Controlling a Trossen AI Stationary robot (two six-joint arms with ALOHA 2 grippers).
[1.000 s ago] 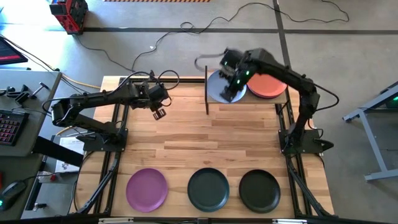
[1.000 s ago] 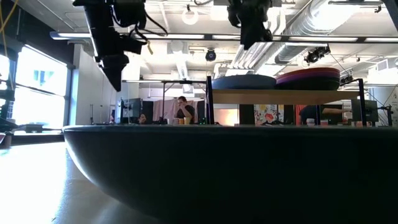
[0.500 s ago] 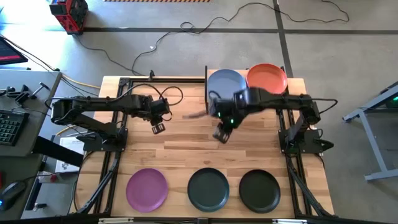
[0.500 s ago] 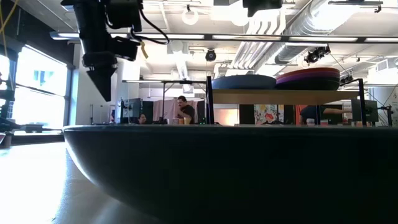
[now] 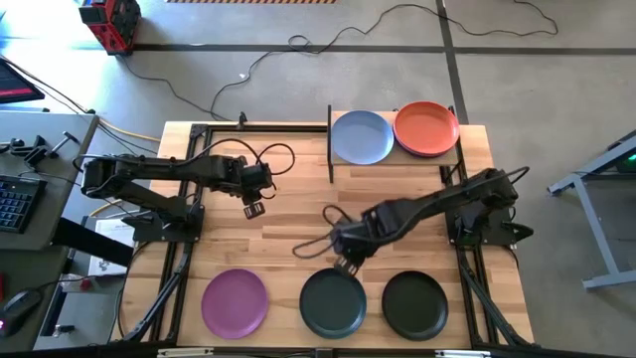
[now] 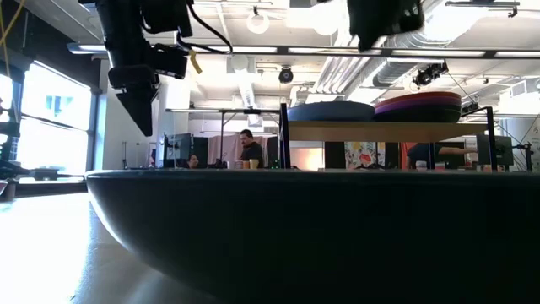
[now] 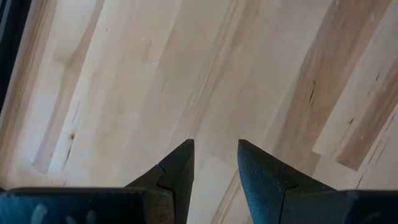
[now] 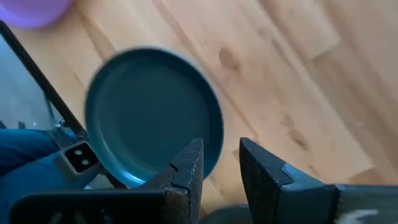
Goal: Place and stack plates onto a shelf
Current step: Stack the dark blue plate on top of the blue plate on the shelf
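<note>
My right gripper grips the dark plate by its rim (image 5: 359, 283) next, to stack it onto the pale blue plate (image 5: 362, 137).
On the shelf (image 5: 390, 162) at the table's far edge, a pale blue plate (image 5: 362, 137) lies beside an orange plate (image 5: 427, 126) that tops a purple one. Along the near edge lie a purple plate (image 5: 235, 302) and two dark plates (image 5: 333, 302), (image 5: 414, 305), each flat on the wood. My right gripper (image 5: 344, 264) hangs open, pointing down, just over the far rim of the middle dark plate (image 8: 152, 115), with nothing between its fingers (image 8: 221, 163). My left gripper (image 5: 253, 207) hangs open over bare wood (image 7: 214, 155) at the table's left middle.
A thin dark post (image 5: 330, 145) stands at the shelf's left end. Black frame rails run along the table's left and right sides. The low view is filled below by a dark plate (image 6: 304, 236). Something blue (image 8: 28, 162) shows beyond the near edge. Bare wood lies mid-table.
My right gripper has swung from above the pale blue plate on the shelf toward the table's near edge and down, rolling as it went, to the middle dark plate's far rim. My left gripper has drifted a little toward the near edge and sunk slightly.
</note>
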